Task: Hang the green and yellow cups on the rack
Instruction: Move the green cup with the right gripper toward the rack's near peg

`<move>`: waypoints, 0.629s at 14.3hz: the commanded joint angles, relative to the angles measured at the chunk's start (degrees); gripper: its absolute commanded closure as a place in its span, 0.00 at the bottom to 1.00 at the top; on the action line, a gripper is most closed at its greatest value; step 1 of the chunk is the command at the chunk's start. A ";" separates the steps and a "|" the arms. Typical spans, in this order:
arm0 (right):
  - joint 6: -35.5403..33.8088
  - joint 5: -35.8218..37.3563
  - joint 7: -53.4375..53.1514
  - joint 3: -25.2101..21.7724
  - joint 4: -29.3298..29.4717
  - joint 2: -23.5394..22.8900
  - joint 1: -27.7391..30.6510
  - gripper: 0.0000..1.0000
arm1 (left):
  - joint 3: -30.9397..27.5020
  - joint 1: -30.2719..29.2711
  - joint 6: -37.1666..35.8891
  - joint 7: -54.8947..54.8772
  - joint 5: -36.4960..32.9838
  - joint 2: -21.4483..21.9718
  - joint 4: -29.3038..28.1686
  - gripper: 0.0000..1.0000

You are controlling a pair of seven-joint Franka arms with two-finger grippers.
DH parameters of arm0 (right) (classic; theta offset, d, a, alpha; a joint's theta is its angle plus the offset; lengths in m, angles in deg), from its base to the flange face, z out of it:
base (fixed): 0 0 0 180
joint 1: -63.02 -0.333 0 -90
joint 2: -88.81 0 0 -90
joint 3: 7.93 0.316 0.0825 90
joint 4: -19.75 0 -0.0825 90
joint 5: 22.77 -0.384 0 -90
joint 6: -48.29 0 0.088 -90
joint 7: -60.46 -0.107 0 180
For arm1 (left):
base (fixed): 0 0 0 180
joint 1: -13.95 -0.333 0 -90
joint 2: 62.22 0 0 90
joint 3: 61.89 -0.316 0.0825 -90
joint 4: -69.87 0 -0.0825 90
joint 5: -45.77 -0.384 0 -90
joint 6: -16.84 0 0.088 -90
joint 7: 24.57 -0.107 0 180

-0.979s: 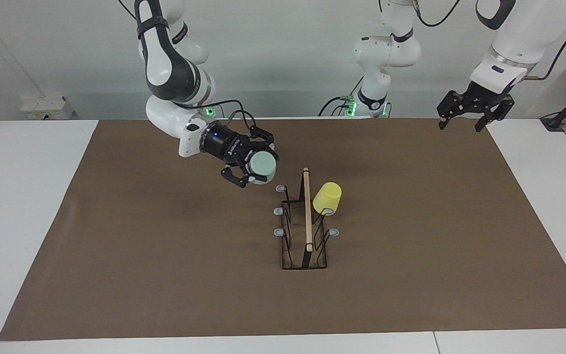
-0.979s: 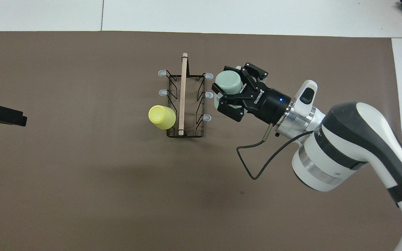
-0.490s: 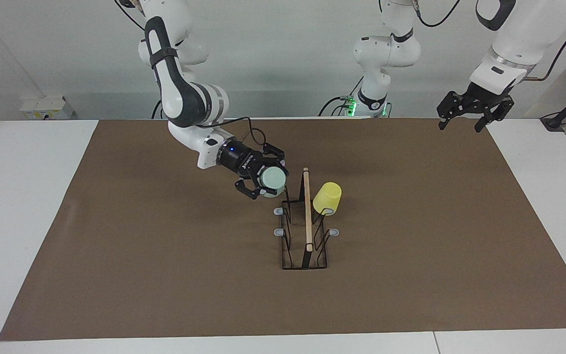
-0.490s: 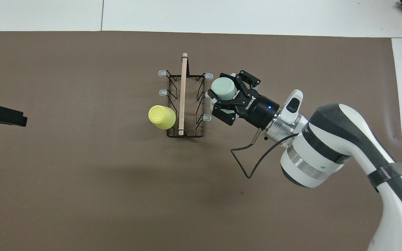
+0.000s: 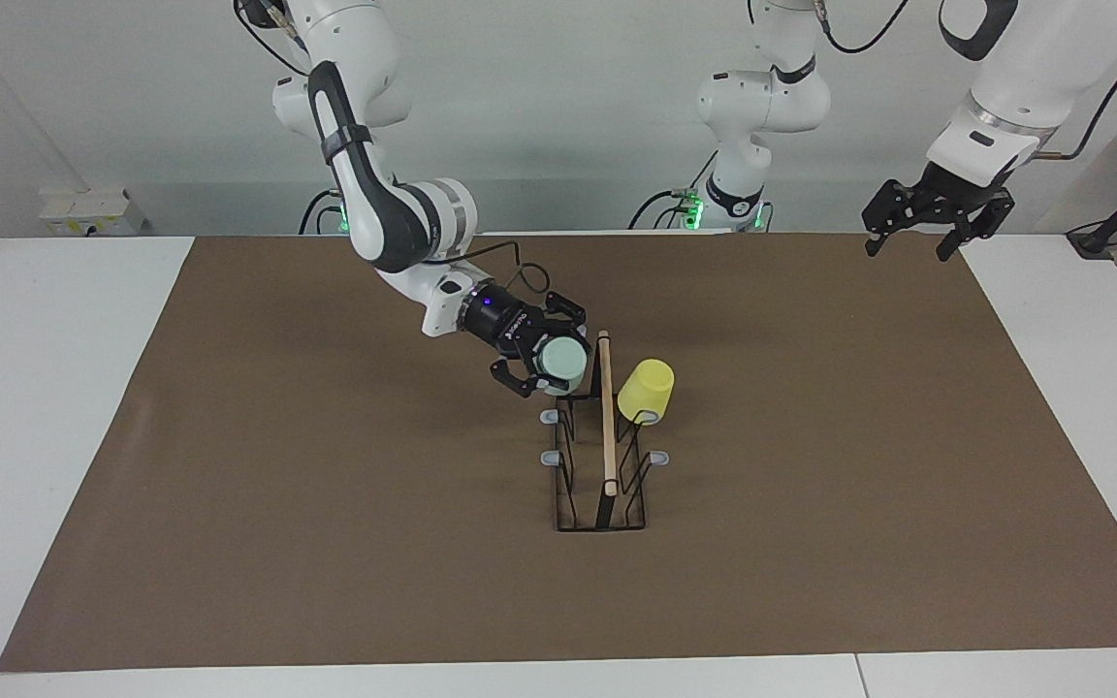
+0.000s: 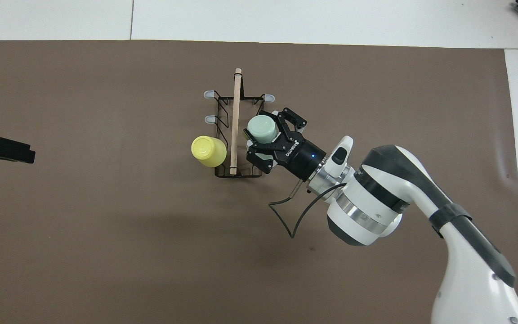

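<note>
The green cup (image 6: 262,128) stays held in my right gripper for now, as it is still above the rack's near corner (image 6: 257,173) beside my right gripper. I should lower it about 7 cm first, then open to let go.
The right gripper (image 5: 549,354) is shut on the pale mint green cup (image 5: 560,361), held mouth down and tilted. It is over the rack's prong nearest to the robots at the right arm's end, which is hidden. I cannot tell if the cup touches that prong. In the overhead view the green cup (image 6: 262,128) and right gripper (image 6: 267,136) lie beside the rack's wooden bar (image 6: 235,121). The rack (image 5: 607,427) stands mid-table. The yellow cup (image 5: 646,390) hangs mouth down on the nearest prong toward the left arm's end; it also shows in the overhead view (image 6: 208,150). The left gripper (image 5: 912,240) waits open, raised.
A brown mat (image 5: 326,504) covers most of the white table. Several rack prongs with grey tips (image 5: 549,458) stand bare. The left gripper's tip (image 6: 2,150) shows at the edge of the overhead view. The left arm's base (image 5: 738,194) stands at the table's robot end.
The right gripper has carried the green cup toward the rack and lower, from beside it to over the nearest prong on its side. The left arm and yellow cup have not moved.
</note>
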 commanded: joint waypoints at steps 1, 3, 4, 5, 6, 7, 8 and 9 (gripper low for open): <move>-2.51 -2.13 4.27 -0.55 0.15 -2.50 -0.56 1.00 | -0.65 1.09 -0.34 0.90 -0.99 0.75 -0.81 0.00; -2.61 -2.39 5.60 -0.64 -1.16 -2.95 -0.65 1.00 | -0.65 1.00 -0.34 0.90 -0.99 0.75 -0.81 0.00; -2.70 -2.39 5.60 -0.64 -1.96 -2.86 -0.74 1.00 | -0.65 1.00 -0.34 0.81 -0.99 0.75 -0.81 0.00; -2.70 -2.39 5.77 -0.73 -2.49 -2.86 -1.09 1.00 | -0.65 1.00 -0.34 0.90 -0.99 0.75 -0.81 0.00; -2.70 -2.74 6.12 -0.90 -3.19 -2.86 -1.27 1.00 | -0.65 1.00 -0.34 0.90 -0.99 0.75 -0.81 0.00; -2.87 -4.22 6.82 -1.17 -4.24 -2.69 -1.53 1.00 | -0.65 1.09 -0.34 0.81 -0.99 0.75 -0.81 0.00; -3.05 -5.63 7.70 -1.17 -4.77 -2.77 -1.97 1.00 | -0.65 1.09 -0.34 0.90 -0.99 0.75 -0.81 0.00; -2.61 -6.25 7.88 -1.17 -4.86 -2.69 -2.32 1.00 | -0.65 1.00 -0.34 0.81 -0.99 0.75 -0.81 0.00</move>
